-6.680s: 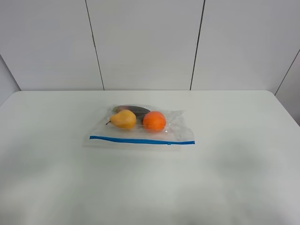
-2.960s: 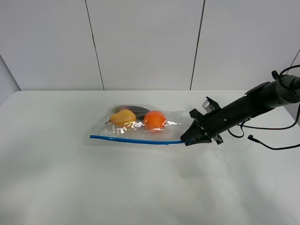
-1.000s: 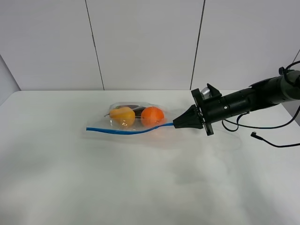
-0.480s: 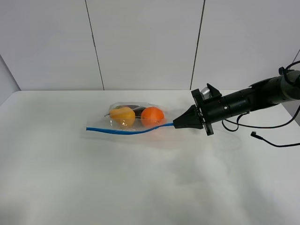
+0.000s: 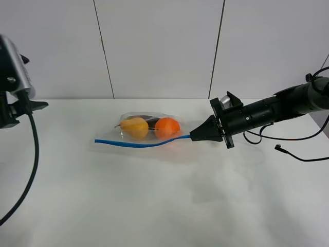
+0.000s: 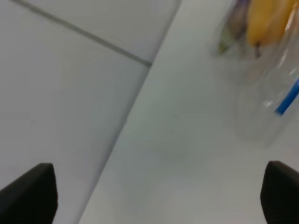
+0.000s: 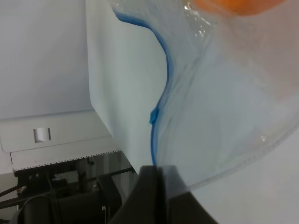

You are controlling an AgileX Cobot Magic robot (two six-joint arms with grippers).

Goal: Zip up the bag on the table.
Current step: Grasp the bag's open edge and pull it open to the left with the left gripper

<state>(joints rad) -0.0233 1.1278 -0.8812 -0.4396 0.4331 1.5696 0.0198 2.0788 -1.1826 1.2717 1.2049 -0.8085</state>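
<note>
My left gripper should next take hold of the blue zipper by its slider, close to my right gripper, so that it can pull the slider along and zip the bag (image 5: 149, 129).
The clear bag (image 5: 149, 129) lies mid-table (image 5: 154, 206) with a yellow pear (image 5: 135, 127) and an orange (image 5: 167, 127) inside. Its blue zipper strip (image 5: 139, 143) runs along the near edge and rises at the right end. My right gripper (image 5: 193, 136) is shut on that right end. In the right wrist view the fingers (image 7: 149, 191) pinch the strip (image 7: 163, 84), with the small blue slider (image 7: 153, 115) a little further along. My left arm (image 5: 13, 82) is at the far left, away from the bag. My left gripper (image 6: 154, 196) is open and empty, with the bag (image 6: 266, 60) blurred ahead of it.
A black cable (image 5: 290, 153) trails on the table in front of the right arm. The left arm's cable (image 5: 32, 164) hangs down at the left edge. A grey panelled wall (image 5: 159, 46) stands behind the table's far edge.
The left arm has come into view at the left edge. The right gripper and the bag have stayed still over the last second.
</note>
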